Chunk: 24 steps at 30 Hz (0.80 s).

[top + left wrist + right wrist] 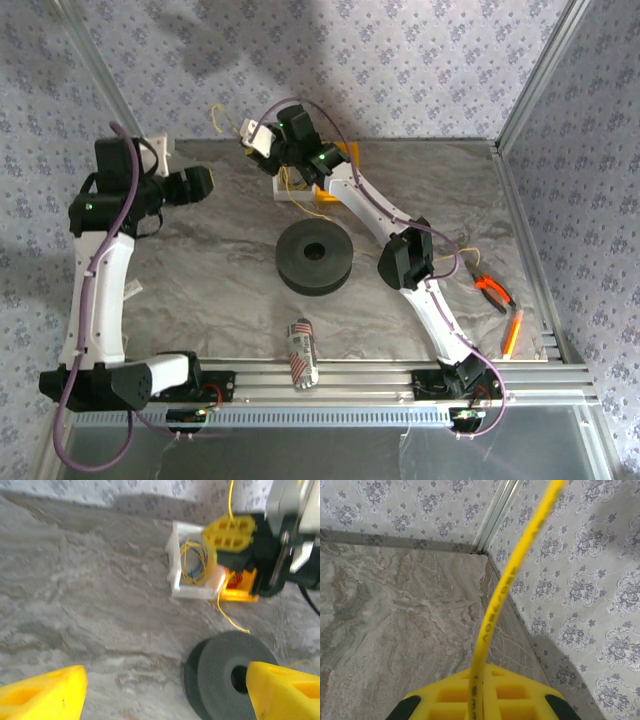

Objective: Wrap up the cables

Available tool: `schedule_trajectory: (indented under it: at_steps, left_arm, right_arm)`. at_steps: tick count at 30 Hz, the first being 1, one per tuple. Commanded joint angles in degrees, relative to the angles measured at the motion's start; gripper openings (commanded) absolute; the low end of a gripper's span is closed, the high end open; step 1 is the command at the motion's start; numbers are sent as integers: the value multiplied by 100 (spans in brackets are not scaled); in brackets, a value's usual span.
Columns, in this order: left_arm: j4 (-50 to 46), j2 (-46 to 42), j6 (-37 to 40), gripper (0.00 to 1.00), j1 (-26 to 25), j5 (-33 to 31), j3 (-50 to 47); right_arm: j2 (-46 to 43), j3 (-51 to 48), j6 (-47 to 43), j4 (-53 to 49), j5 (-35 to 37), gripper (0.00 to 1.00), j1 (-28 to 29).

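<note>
My left gripper is to go to the black spool (225, 675) and grab its outer rim (195, 677) to set it upright, so that the spool's core stays free for wrapping cable.
A yellow cable (505, 595) is pinched between the closed yellow fingers of my right gripper (487, 695) and rises up out of them. From above, the right gripper (255, 135) hangs over the table's far edge, and the cable's free end (215, 118) curls to its left. More thin yellow cable (192, 562) lies coiled with blue wire in a white tray (175, 565), and one strand trails down to the black spool (225, 675). My left gripper (165, 695) is open above bare table left of the spool, holding nothing.
The black spool (315, 257) lies flat mid-table. An orange holder (240, 587) adjoins the white tray (300, 190). Orange-handled pliers (492, 290) and an orange tool (510, 330) lie at the right edge. A labelled can (302, 352) rests near the front rail.
</note>
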Motion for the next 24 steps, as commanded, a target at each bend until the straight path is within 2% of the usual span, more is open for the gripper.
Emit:
schedule_trajectory:
  at_steps: [1,4,6,10,13,24]
  left_arm:
    - [191,77,-174,85,-26,710,-936]
    - [877,310,-505,85,-301,1196,-1761]
    - [1277,649,-581,84,-680,1473,-2047]
    - [1945,1360,-720,83,-1367,1847,-2132]
    - [2488,1757,-978,83,-1589,2092,-2225]
    - [2613,2961,-761,80,-2056,1852,-2012]
  right_arm:
    - [45,279,-147,-21,78,0,-87]
    - [45,361,-144,-29,77,0,-123]
    - [47,414,-146,-46,65,0,-130]
    - [36,441,-122,-98,100,0,-136]
    - [32,441,-93,-159,109,0,-136]
    - [17,441,-41,-190,169,0,-81]
